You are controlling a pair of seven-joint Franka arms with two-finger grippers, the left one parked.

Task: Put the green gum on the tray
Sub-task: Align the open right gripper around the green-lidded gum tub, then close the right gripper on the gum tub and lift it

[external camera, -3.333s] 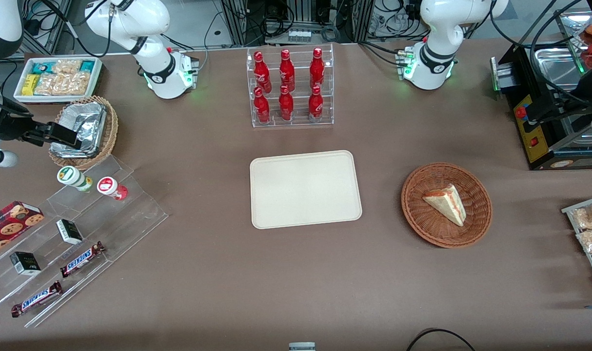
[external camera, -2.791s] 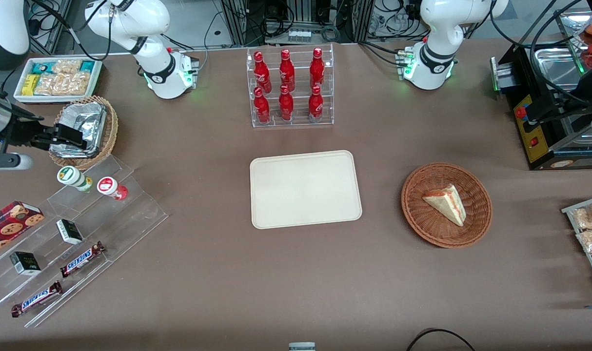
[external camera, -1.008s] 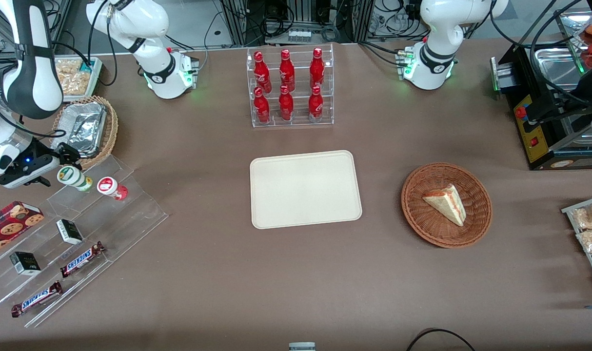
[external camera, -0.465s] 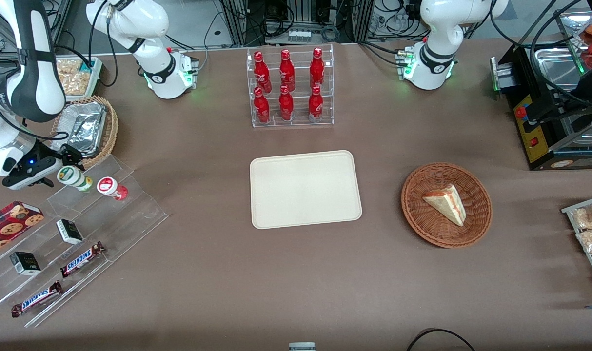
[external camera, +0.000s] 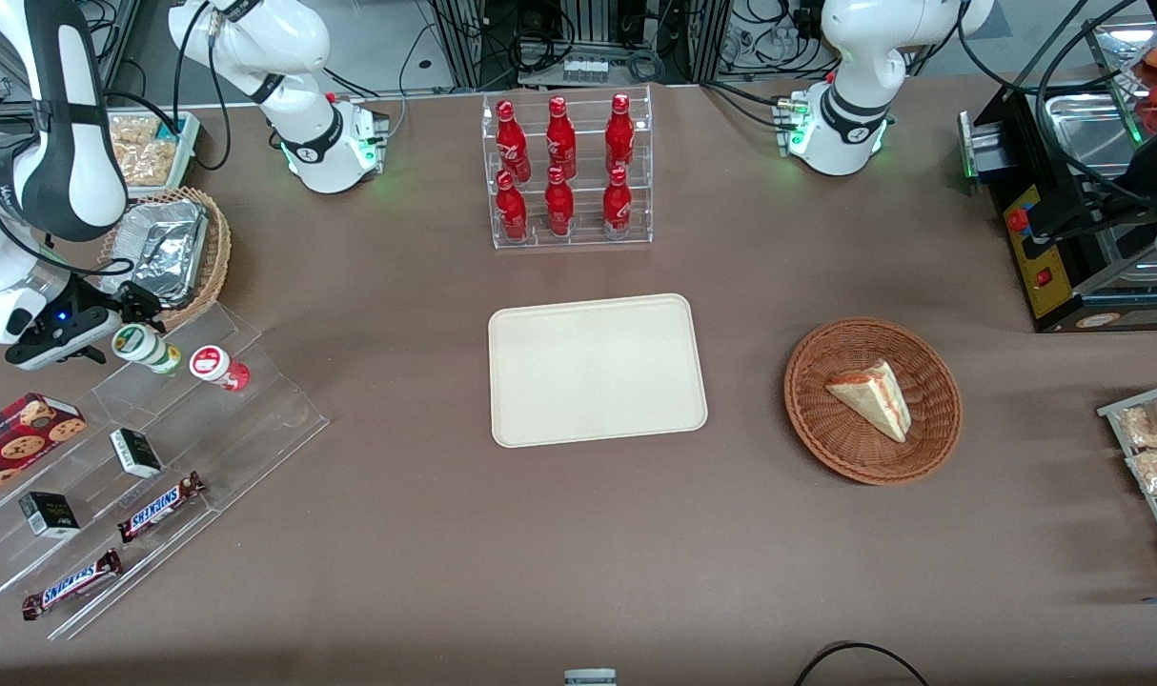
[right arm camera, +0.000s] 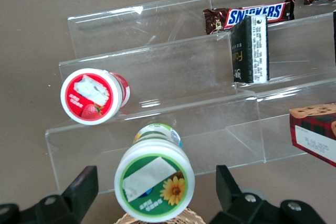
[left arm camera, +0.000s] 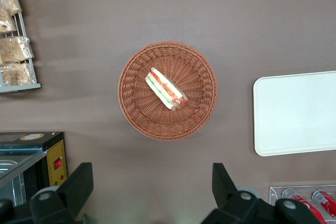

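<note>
Next, my right gripper grabs the green gum by its lid with the sunflower mark (external camera: 133,341) to set the gum onto the bare tray.
The green gum (external camera: 140,345) stands upright on the top step of a clear acrylic stand (external camera: 207,419), toward the working arm's end of the table. Its white lid with green rim and sunflower mark (right arm camera: 155,180) sits between my two fingers. My right gripper (external camera: 114,330) is open around it, one dark finger (right arm camera: 80,184) on each side with a gap to the lid. The beige tray (external camera: 598,370) lies flat at mid-table with nothing on it, well apart from the gum; its edge also shows in the left wrist view (left arm camera: 294,114).
A red-lidded canister (external camera: 214,365) stands right beside the green gum (right arm camera: 90,96). Lower steps hold Snickers bars (external camera: 159,507) and black boxes (external camera: 135,452); a cookie box (external camera: 21,431) shares the top step with the green gum. A wicker basket with foil (external camera: 164,250) is close by. A bottle rack (external camera: 564,171) and sandwich basket (external camera: 872,400) stand elsewhere.
My right arm swung down from over the foil basket until its fingers straddle the green gum. In the last half second it barely shifted. The gum has not moved.
</note>
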